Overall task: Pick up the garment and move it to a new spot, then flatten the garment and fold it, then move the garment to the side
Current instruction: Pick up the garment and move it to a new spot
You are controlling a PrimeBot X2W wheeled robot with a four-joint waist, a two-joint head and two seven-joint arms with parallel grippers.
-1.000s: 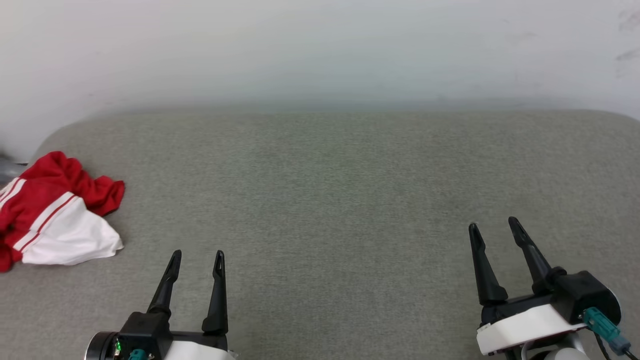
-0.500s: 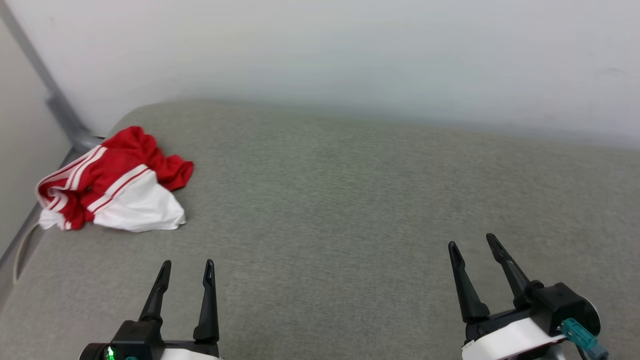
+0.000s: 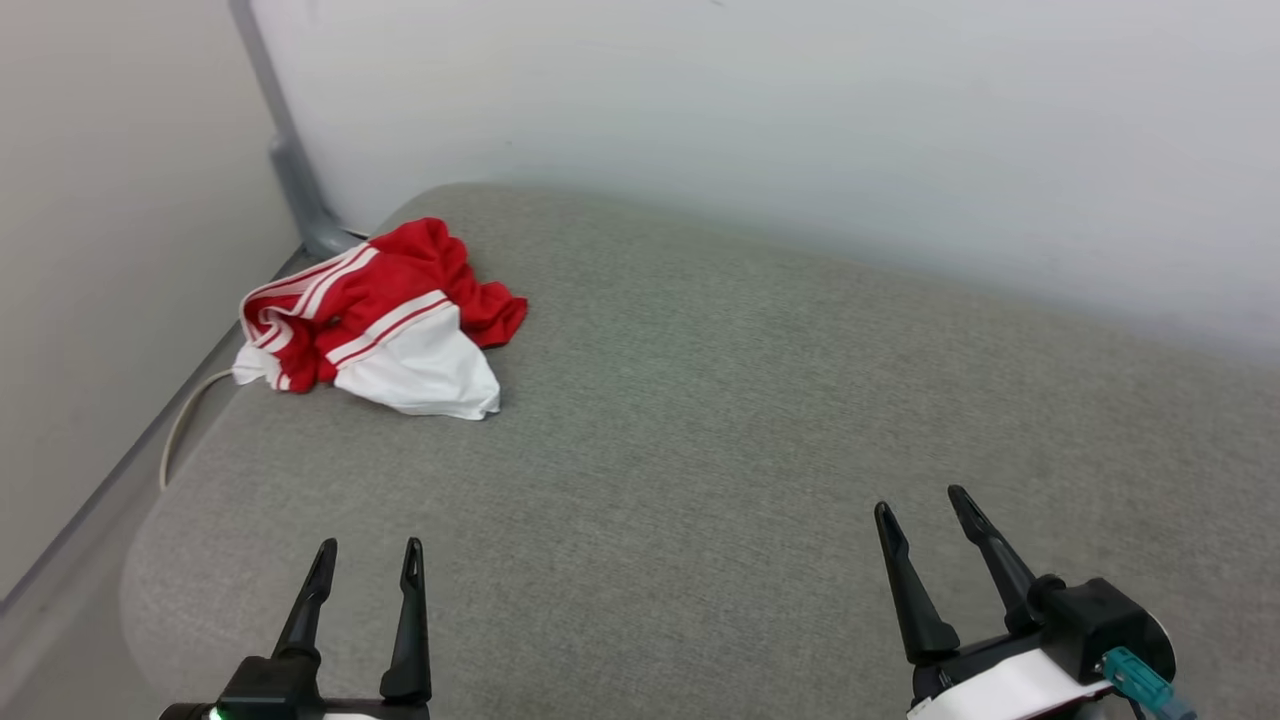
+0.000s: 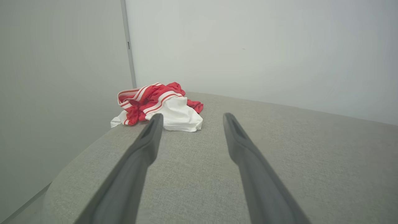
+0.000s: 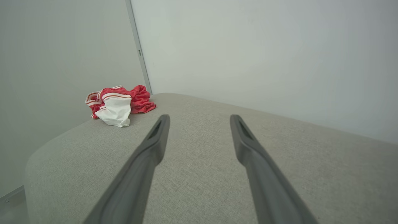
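Observation:
The garment's red fold between the striped trims is the part my left gripper needs to grab next. The garment can then be carried to a new spot by my left gripper.
The garment (image 3: 385,320) is a crumpled red and white heap with striped trim, lying near the far left corner of the grey cushioned surface (image 3: 700,400); any print is hidden in the folds. My left gripper (image 3: 367,548) stands open at the lower left, well short of the heap, nothing between its fingers. My right gripper (image 3: 923,500) is open too, at the lower right, far from the cloth. From the left wrist view the garment (image 4: 158,107) lies ahead, just left of the open left gripper (image 4: 191,116). The right wrist view has the garment (image 5: 119,102) far left of the open right gripper (image 5: 199,117).
White walls (image 3: 800,120) meet in a corner behind the garment, with a grey vertical post (image 3: 290,160) there. A pale cable (image 3: 185,420) hangs off the surface's left edge. The cushion's rounded left edge (image 3: 150,530) drops toward the floor.
The head camera has turned left, so the garment now sits further right and higher in the picture and the corner post shows. Both grippers stay open; the garment lies as before.

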